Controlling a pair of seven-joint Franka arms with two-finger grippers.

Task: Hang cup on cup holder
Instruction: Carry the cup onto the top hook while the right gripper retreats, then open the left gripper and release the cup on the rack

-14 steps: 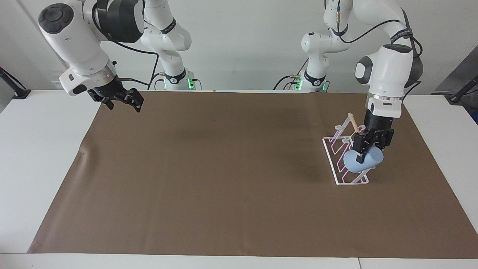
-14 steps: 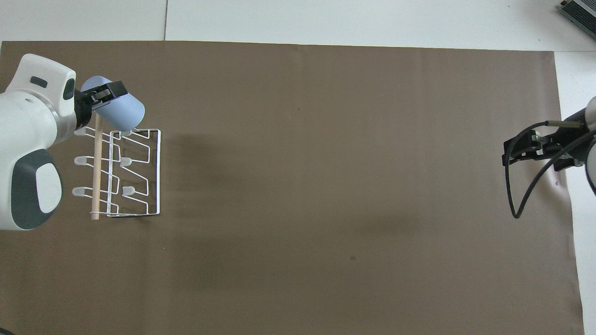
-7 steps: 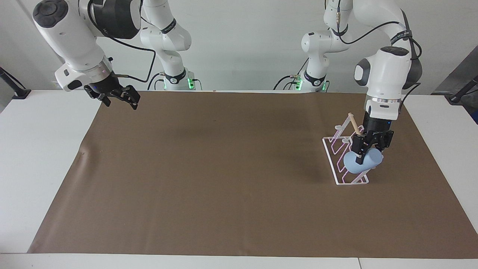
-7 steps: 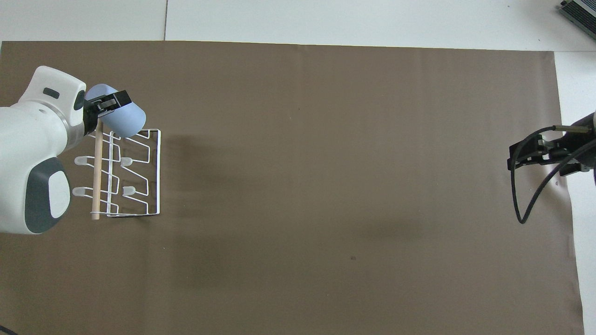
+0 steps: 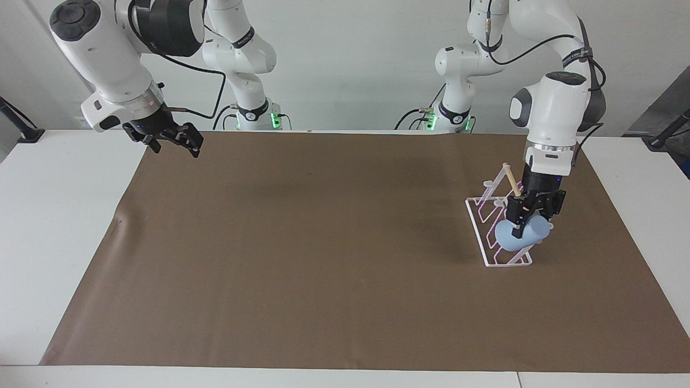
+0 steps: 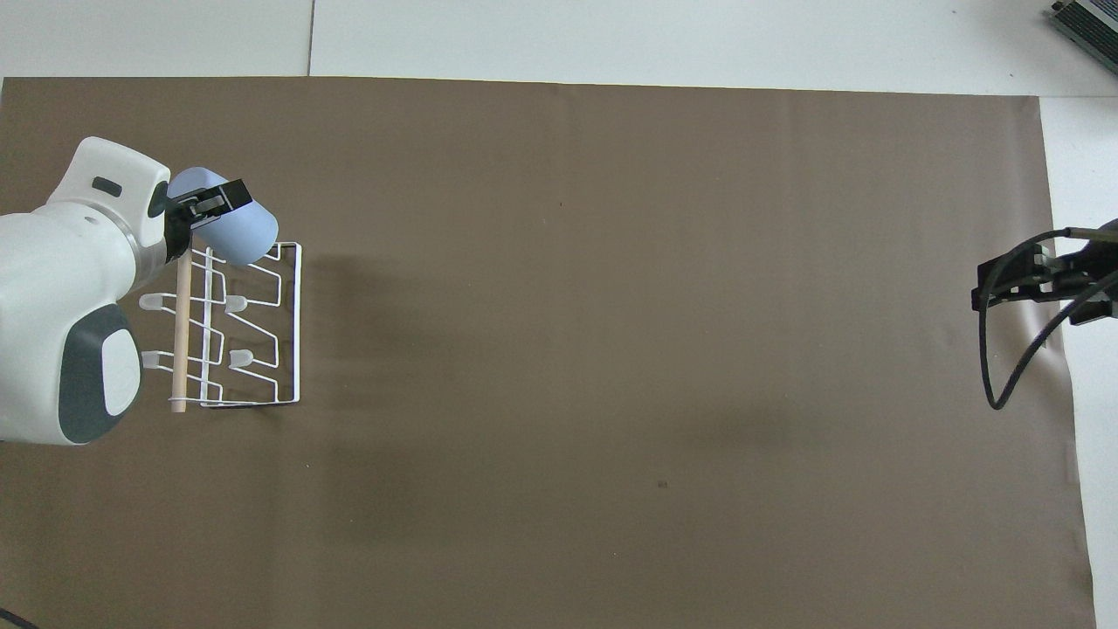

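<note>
The light blue cup (image 6: 244, 234) sits over the end pegs of the cup holder (image 6: 262, 328), so the robot's left gripper needs to open.
The light blue cup (image 5: 517, 240) (image 6: 244, 234) hangs tilted in my left gripper (image 5: 531, 222) (image 6: 210, 203), which is closed around the middle of its body. The cup is low over the end of the white wire cup holder (image 5: 488, 229) (image 6: 262, 328) that lies farthest from the robots. Its body covers the prongs there, so I cannot tell whether it touches one. The holder stands on the brown mat toward the left arm's end, its wooden dowel (image 6: 182, 341) on top. My right gripper (image 5: 178, 145) (image 6: 983, 293) hangs open and holds nothing over the mat's edge at the right arm's end.
A brown mat (image 5: 323, 242) covers most of the white table (image 5: 59, 215). Two more pairs of prongs (image 6: 236, 304) on the holder, nearer to the robots, carry nothing. A black cable (image 6: 996, 384) loops down from the right wrist.
The left gripper has come down a little with the cup, closer onto the holder's end. The right arm has drawn back and up toward its own end of the table.
</note>
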